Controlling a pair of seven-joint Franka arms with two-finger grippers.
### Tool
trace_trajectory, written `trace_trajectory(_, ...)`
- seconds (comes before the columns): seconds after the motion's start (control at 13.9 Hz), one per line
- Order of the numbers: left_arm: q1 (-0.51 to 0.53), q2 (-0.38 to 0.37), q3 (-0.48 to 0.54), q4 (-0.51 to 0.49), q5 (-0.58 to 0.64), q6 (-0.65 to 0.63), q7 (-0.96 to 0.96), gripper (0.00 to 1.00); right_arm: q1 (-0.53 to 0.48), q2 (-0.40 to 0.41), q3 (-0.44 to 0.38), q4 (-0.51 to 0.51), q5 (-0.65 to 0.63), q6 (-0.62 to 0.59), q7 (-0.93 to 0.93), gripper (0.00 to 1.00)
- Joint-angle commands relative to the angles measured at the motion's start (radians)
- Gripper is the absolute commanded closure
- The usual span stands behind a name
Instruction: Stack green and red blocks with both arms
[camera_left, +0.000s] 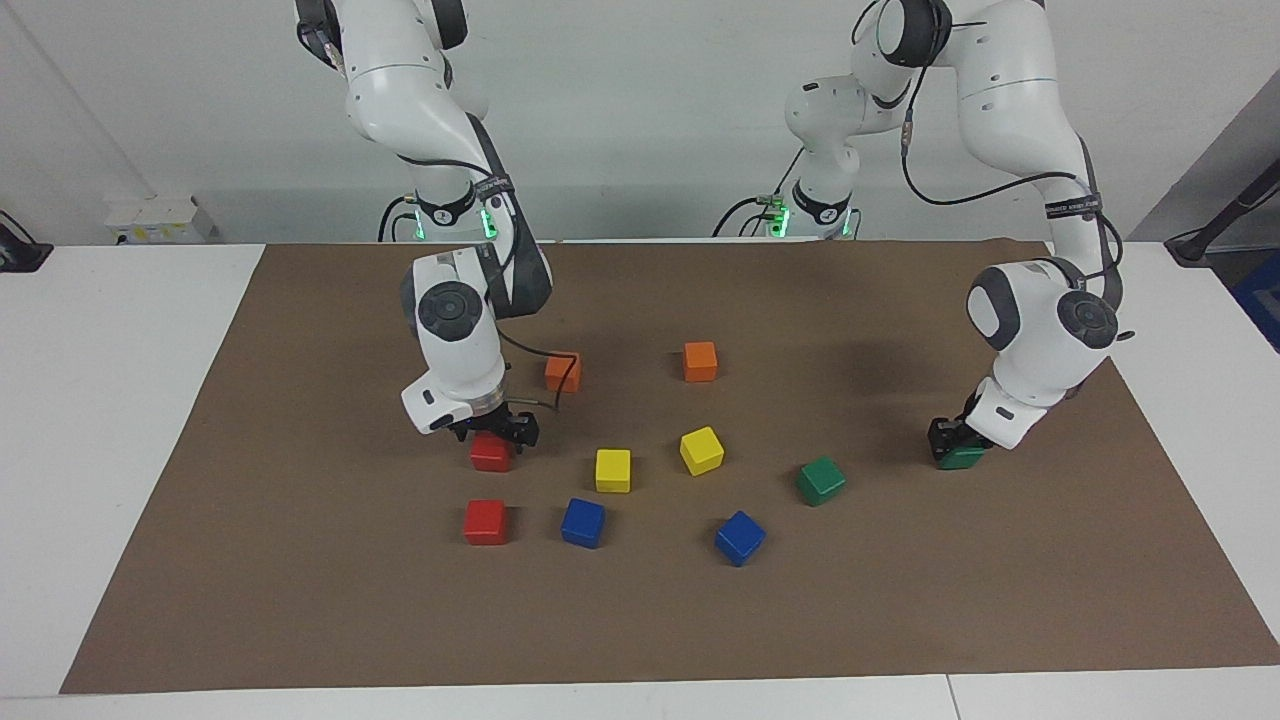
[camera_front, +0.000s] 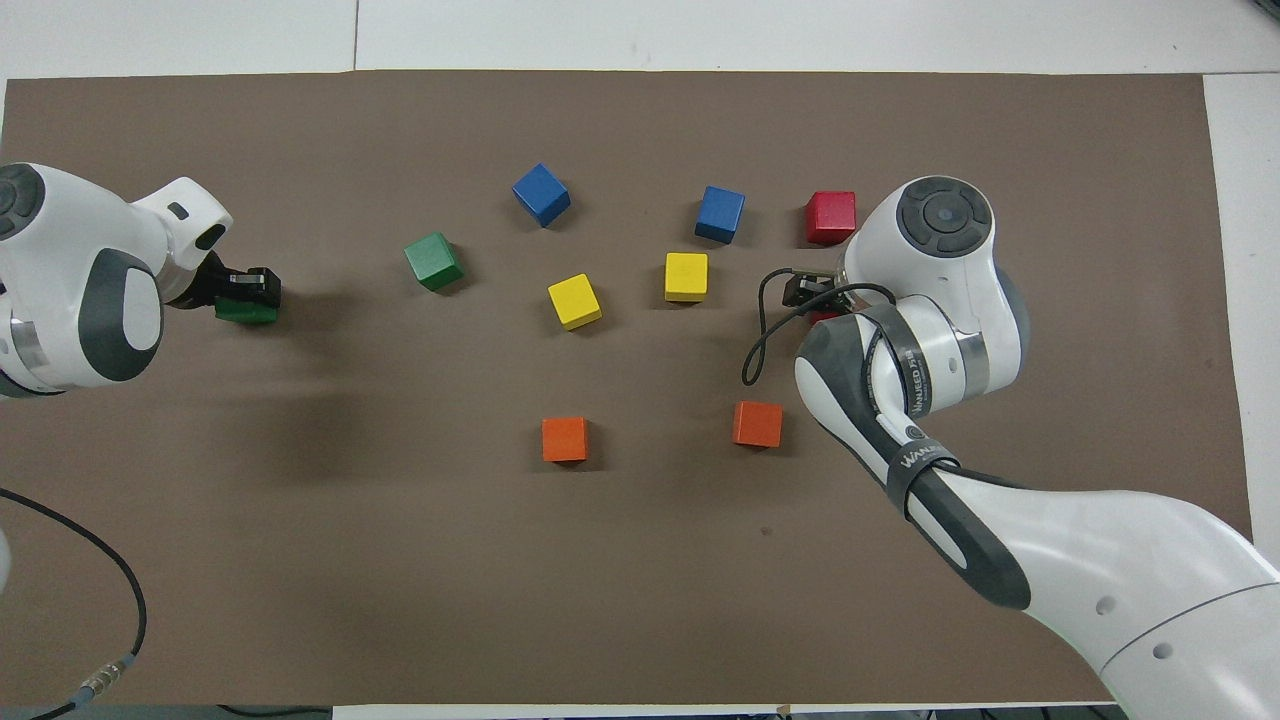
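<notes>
My right gripper's fingers reach down around the sides of the red block in the overhead view, so my right gripper should close on the block.
My right gripper (camera_left: 500, 432) is low over a red block (camera_left: 490, 455) that sits on the brown mat (camera_left: 300, 600); only a sliver of that block (camera_front: 825, 317) shows under the gripper (camera_front: 810, 292) in the overhead view. A second red block (camera_left: 486, 521) (camera_front: 831, 217) lies just farther from the robots. My left gripper (camera_left: 950, 440) (camera_front: 245, 288) is down at a green block (camera_left: 965, 458) (camera_front: 245, 313) near the left arm's end of the mat. A second green block (camera_left: 821, 481) (camera_front: 434, 261) lies free toward the middle.
Two yellow blocks (camera_left: 613, 470) (camera_left: 701, 450), two blue blocks (camera_left: 583, 522) (camera_left: 740, 537) and two orange blocks (camera_left: 563, 371) (camera_left: 700, 361) lie spread across the middle of the mat, the orange ones nearest the robots. White table surrounds the mat.
</notes>
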Motion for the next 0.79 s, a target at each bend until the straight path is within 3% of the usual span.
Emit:
trace_trajectory(0.0,0.012,0.003,-0.005,-0.038,0.008,0.07,0.016,0.01,-0.003,-0.009,0.002,-0.016,-0.024,0.03,0.046,0.05)
trace_trajectory(0.22,0.009,0.003,-0.002,-0.014,0.008,0.032,0.015,0.0,-0.004,-0.007,0.002,-0.018,-0.024,0.045,0.078,0.2)
trace_trajectory(0.36,-0.006,0.008,-0.003,0.078,0.009,-0.091,0.007,0.0,-0.004,-0.007,0.004,-0.018,-0.024,0.055,0.092,0.34)
trace_trajectory(0.57,-0.087,0.028,-0.005,0.193,0.002,-0.169,-0.193,0.0,-0.003,-0.007,0.004,-0.019,-0.024,0.059,0.118,0.6)
trace_trajectory(0.72,-0.179,0.037,-0.006,0.201,-0.001,-0.156,-0.405,0.0,-0.004,-0.007,0.004,-0.018,-0.024,0.056,0.117,0.9)
